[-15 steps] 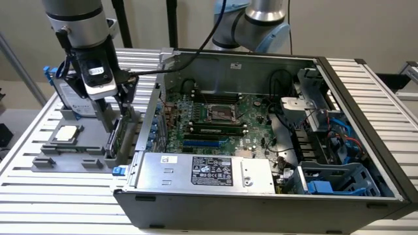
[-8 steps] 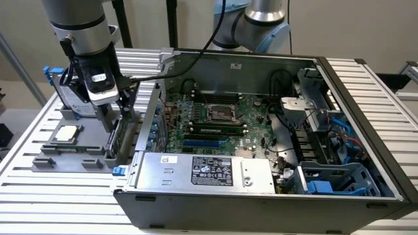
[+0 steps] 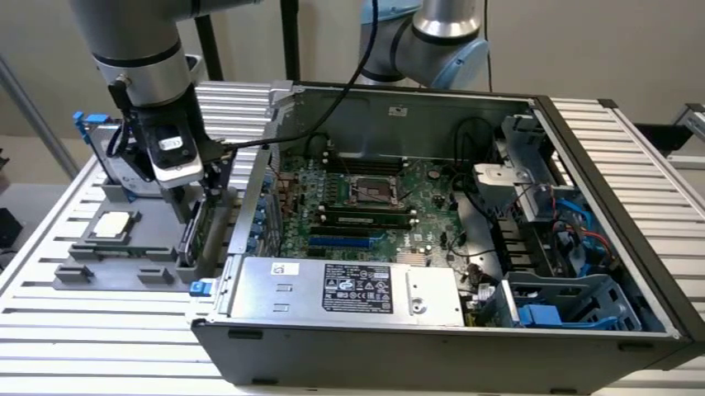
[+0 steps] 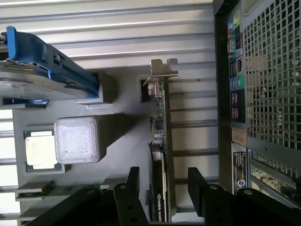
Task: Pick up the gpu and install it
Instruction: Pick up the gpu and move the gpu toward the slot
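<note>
The gripper grabs the GPU by the flat sides of its black shroud (image 4: 159,195) next, since the silver bracket (image 4: 163,68) flares out across one end of the GPU.
The gpu (image 4: 159,141) stands on edge in a slot of the grey holder (image 3: 115,268), just outside the open computer case (image 3: 441,338). Its silver bracket (image 4: 163,68) is at the far end from my gripper. In the exterior view the gpu (image 3: 191,235) is a thin dark card below the arm's wrist. My gripper (image 4: 164,183) is open and straddles the card's near end, one black finger (image 4: 133,181) on each side with a small gap to the card. In the exterior view the gripper (image 3: 185,198) hangs right over the card.
On the holder also lie a silver hard drive with blue rails (image 4: 42,66), a square processor chip (image 4: 40,148) and a memory stick (image 4: 51,190). The case's perforated rear wall (image 4: 268,84) runs close beside the card. Inside the case lies the green motherboard (image 3: 364,198). A second arm (image 3: 441,41) stands behind.
</note>
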{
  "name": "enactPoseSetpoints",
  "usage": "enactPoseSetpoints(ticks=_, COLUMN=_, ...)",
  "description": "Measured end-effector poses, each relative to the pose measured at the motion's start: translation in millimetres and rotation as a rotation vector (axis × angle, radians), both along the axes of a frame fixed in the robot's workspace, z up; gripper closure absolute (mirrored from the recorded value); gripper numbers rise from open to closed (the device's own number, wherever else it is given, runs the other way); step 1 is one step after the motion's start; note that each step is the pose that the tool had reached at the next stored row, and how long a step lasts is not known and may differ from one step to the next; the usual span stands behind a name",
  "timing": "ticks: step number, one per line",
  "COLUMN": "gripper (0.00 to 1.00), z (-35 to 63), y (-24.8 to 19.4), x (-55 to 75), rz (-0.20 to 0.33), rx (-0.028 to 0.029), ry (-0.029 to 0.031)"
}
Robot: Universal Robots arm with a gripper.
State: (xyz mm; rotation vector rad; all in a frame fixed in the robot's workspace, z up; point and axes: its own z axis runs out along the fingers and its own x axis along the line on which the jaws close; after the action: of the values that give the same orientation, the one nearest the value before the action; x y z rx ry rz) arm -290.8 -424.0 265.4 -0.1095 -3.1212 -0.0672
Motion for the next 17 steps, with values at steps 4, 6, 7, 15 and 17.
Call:
enactPoseSetpoints(ticks=4, gripper=0.0, z=-7.4, y=0.0, x=-2.1, rz=0.0, rx=0.0001, ry=-0.0001)
enactPoseSetpoints(ticks=6, gripper=0.0, z=-10.9, y=-0.1, x=-3.2, rz=0.0, rx=0.0, ry=0.0)
enactPoseSetpoints(ticks=7, gripper=0.0, z=-12.9, y=-0.1, x=-3.7, rz=0.0, rx=0.0, ry=0.0)
enactPoseSetpoints(ticks=15, gripper=0.0, z=-25.9, y=-0.1, x=-5.4, rz=0.001, rx=0.003, ry=-0.0001)
enactPoseSetpoints(ticks=17, gripper=0.0, z=-26.0, y=-0.1, x=-5.4, rz=0.001, rx=0.0038, ry=0.0)
